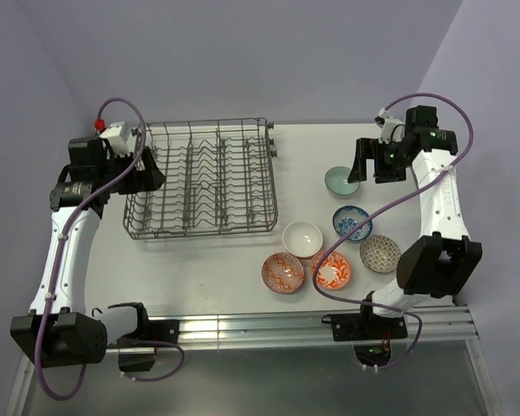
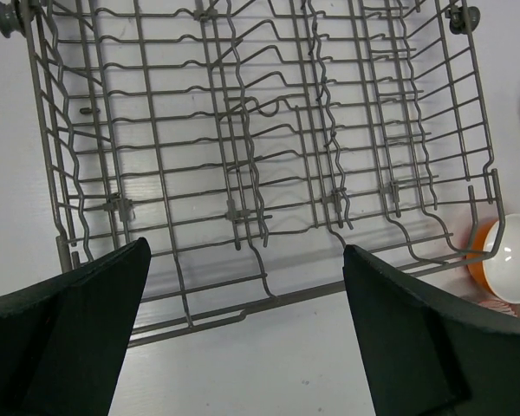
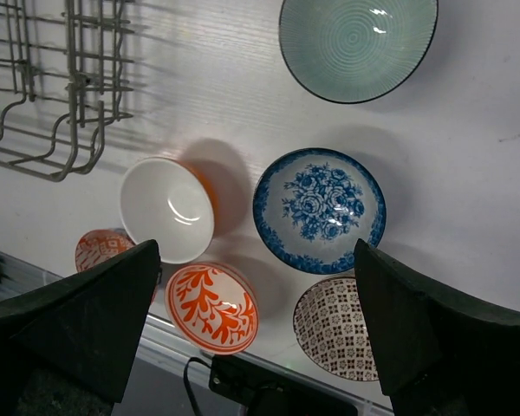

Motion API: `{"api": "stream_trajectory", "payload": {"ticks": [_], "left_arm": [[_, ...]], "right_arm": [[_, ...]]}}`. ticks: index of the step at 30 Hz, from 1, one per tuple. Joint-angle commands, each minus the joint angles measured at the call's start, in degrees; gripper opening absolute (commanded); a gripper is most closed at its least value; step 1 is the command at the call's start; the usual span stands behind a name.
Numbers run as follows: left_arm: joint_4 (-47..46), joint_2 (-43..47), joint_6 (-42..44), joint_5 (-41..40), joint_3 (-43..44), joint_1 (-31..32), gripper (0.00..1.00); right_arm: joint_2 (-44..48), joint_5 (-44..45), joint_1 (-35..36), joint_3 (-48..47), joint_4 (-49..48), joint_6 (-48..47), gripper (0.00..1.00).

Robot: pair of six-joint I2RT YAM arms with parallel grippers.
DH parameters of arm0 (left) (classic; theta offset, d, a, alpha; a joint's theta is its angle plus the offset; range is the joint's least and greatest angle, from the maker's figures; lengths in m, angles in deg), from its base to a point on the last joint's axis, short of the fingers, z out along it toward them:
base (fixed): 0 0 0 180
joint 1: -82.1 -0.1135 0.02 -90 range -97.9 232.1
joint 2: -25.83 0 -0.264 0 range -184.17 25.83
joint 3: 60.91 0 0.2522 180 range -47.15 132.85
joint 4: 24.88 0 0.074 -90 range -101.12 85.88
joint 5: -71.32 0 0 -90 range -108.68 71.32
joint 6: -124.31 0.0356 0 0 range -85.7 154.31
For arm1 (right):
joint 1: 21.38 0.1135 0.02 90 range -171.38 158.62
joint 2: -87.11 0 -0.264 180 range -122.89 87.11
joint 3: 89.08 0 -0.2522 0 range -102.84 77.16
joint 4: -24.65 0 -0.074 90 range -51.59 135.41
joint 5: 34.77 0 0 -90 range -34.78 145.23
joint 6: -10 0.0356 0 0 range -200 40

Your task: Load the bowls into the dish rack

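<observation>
The robot's right gripper should next grab the pale green bowl by its rim (image 1: 355, 190), to bring the bowl over to the dish rack (image 1: 201, 186).
The grey wire dish rack (image 1: 201, 186) stands empty at the back left; it fills the left wrist view (image 2: 269, 147). Six bowls sit on the table to its right: pale green (image 1: 341, 180), blue-white (image 1: 352, 222), white with orange outside (image 1: 302, 239), two red-orange patterned (image 1: 283, 272) (image 1: 330, 270), grey-brown (image 1: 380, 254). My left gripper (image 1: 149, 173) is open and empty, held above the rack's left edge (image 2: 243, 338). My right gripper (image 1: 370, 172) is open and empty, raised above the bowls beside the green bowl (image 3: 357, 43); it also shows in the right wrist view (image 3: 256, 338).
A metal rail (image 1: 312, 325) runs along the table's near edge, just in front of the red-orange bowls. Walls close in at the back and both sides. The rack's right corner (image 3: 61, 87) lies left of the white bowl (image 3: 166, 210).
</observation>
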Motion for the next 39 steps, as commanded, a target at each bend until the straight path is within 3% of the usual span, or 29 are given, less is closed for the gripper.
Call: {"api": "stream_trajectory", "payload": {"ticks": [1, 9, 15, 30, 34, 37, 39], "left_arm": [[-3.1, -0.1, 2.1, 2.2, 2.7, 0.0, 1.0], [-1.7, -2.4, 5.6, 9.4, 5.7, 0.0, 1.0], [-4.1, -1.9, 5.9, 13.0, 4.6, 0.0, 0.99], [-7.0, -3.6, 1.6, 8.9, 4.1, 0.0, 0.99], [-9.1, -3.3, -1.1, 7.9, 2.2, 0.0, 0.96], [-11.2, -2.2, -1.3, 8.4, 0.9, 0.0, 0.97], [-12.0, -1.4, -0.9, 9.5, 0.4, 0.0, 0.99]], "right_arm": [[-1.5, 2.2, -0.3, -2.0, -2.7, 1.9, 1.0], [-12.4, 7.4, -0.3, -4.9, -8.4, 5.3, 0.96], [-21.5, 7.7, -0.3, -9.6, -10.2, 7.1, 0.84], [-33.8, 7.3, -0.3, -11.4, -15.7, 9.6, 0.52], [-36.0, 6.9, -0.3, -11.4, -16.4, 9.8, 0.51], [-36.4, 6.2, -0.3, -11.0, -17.3, 10.0, 0.42], [-36.4, 5.9, -0.3, -10.7, -17.9, 10.2, 0.3]]}}
